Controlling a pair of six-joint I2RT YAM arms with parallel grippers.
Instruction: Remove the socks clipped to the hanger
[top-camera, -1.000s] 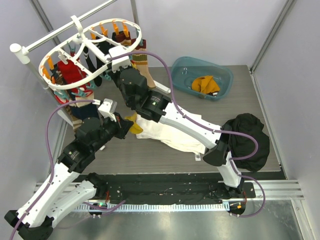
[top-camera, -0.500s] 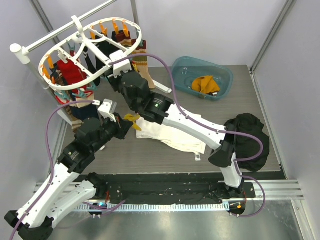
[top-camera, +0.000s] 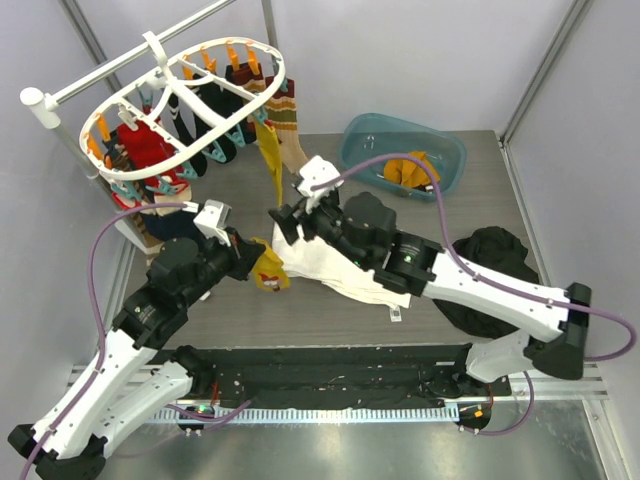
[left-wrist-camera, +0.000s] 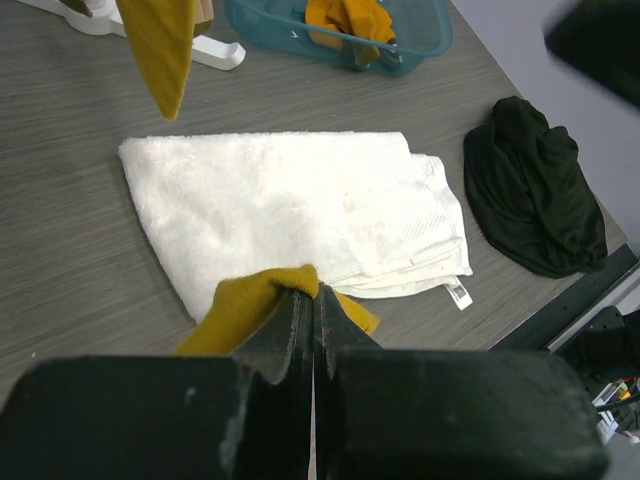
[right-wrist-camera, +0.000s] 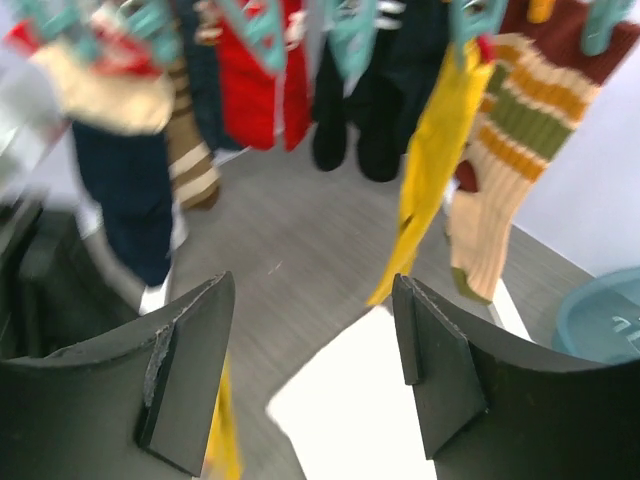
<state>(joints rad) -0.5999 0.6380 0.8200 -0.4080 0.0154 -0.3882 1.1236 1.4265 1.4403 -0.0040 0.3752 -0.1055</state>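
Note:
My right gripper grabs the mustard yellow sock's free fabric beside my left gripper's fingers next, to take the sock over and into the teal basin.
The white oval hanger (top-camera: 175, 105) hangs at the back left with orange and teal clips. Several socks hang from it: red (top-camera: 143, 148), black (top-camera: 215, 105), striped (top-camera: 283, 115) and a long mustard yellow sock (top-camera: 270, 160), which also shows in the right wrist view (right-wrist-camera: 430, 170). My left gripper (top-camera: 262, 262) is shut on a loose mustard yellow sock (left-wrist-camera: 250, 300) and holds it over the white cloth's near edge. My right gripper (top-camera: 292, 215) is open and empty, high over the table in front of the hanging socks (right-wrist-camera: 250, 70).
A large white cloth (top-camera: 345, 265) lies mid-table. A teal basin (top-camera: 405, 155) at the back right holds an orange-yellow fabric piece (top-camera: 412, 168). A black garment heap (top-camera: 500, 275) lies at the right. The white pole stand (top-camera: 110, 65) carries the hanger.
My right arm has drawn back from the hanger toward the table's middle, leaving the long mustard sock hanging. My left gripper has stayed in place with its sock.

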